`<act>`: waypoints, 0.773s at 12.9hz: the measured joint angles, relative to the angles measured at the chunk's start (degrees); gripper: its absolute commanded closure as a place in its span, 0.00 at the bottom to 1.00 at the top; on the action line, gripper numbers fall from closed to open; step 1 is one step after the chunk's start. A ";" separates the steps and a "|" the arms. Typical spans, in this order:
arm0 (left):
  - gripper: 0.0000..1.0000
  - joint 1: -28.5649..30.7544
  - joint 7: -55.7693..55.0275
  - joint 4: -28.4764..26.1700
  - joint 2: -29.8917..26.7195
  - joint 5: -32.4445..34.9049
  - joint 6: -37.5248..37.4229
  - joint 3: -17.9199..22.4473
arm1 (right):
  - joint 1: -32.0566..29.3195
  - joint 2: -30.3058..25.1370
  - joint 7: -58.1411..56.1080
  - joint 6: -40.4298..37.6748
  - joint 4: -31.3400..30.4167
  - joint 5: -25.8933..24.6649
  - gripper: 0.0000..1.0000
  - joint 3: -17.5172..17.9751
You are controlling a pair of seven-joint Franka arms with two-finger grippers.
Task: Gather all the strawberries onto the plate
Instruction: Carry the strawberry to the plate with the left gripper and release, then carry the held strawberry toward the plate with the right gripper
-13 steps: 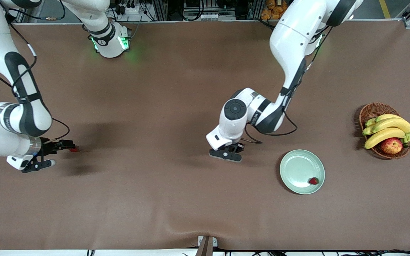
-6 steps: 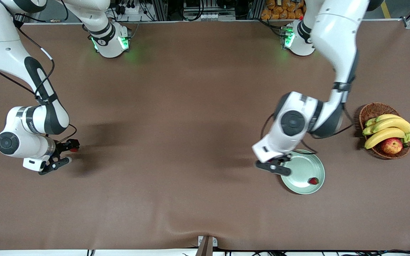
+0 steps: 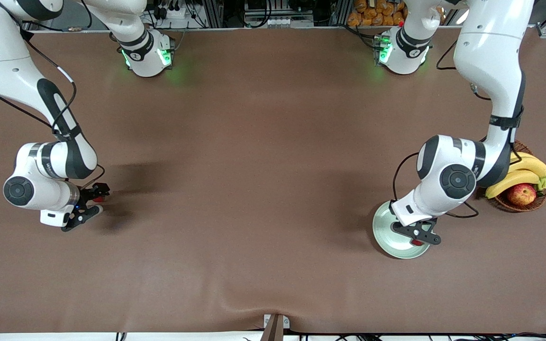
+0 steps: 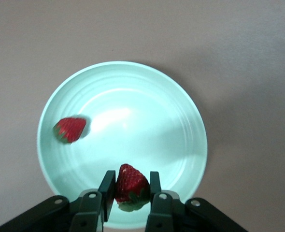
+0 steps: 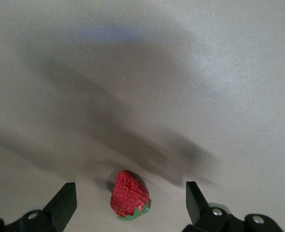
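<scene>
The strawberry on the cloth is next: my right gripper will grab it by its plump red body (image 3: 98,199), and then it will go into the plate (image 3: 386,232).
The pale green plate (image 3: 386,232) lies toward the left arm's end of the table. My left gripper (image 3: 417,234) hangs low over the plate's rim (image 4: 196,126), shut on a strawberry (image 4: 131,185) that it holds cap toward the wrist. A second strawberry (image 4: 70,129) lies on the plate near its rim. At the right arm's end, my right gripper (image 3: 91,204) is down at the table and open. A third strawberry (image 5: 129,195) lies on the cloth between its spread fingers (image 5: 65,199) and touches neither. That berry (image 3: 97,199) shows red beside the right gripper in the front view.
A brown wicker basket (image 3: 505,203) with bananas (image 3: 514,177) and an apple (image 3: 522,194) stands beside the plate, at the left arm's end; the left arm's elbow is above it. Brown cloth covers the table (image 3: 254,166).
The left arm has swung from the middle of the table to over the plate, carrying its strawberry. The right gripper has shifted a little closer around the berry on the cloth.
</scene>
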 measured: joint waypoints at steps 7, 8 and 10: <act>0.00 0.30 0.00 0.78 3.19 0.00 4.66 -0.15 | 0.00 -0.05 -0.09 1.56 -1.56 -0.35 0.89 -0.04; 0.00 0.30 0.00 0.90 3.17 0.00 4.66 -0.18 | 0.00 -0.06 -0.09 1.56 -1.56 -0.35 0.98 -0.05; 0.00 0.36 0.00 0.95 3.17 0.00 4.66 -0.18 | -0.01 -0.27 -0.09 1.56 -1.57 -0.48 1.00 -0.23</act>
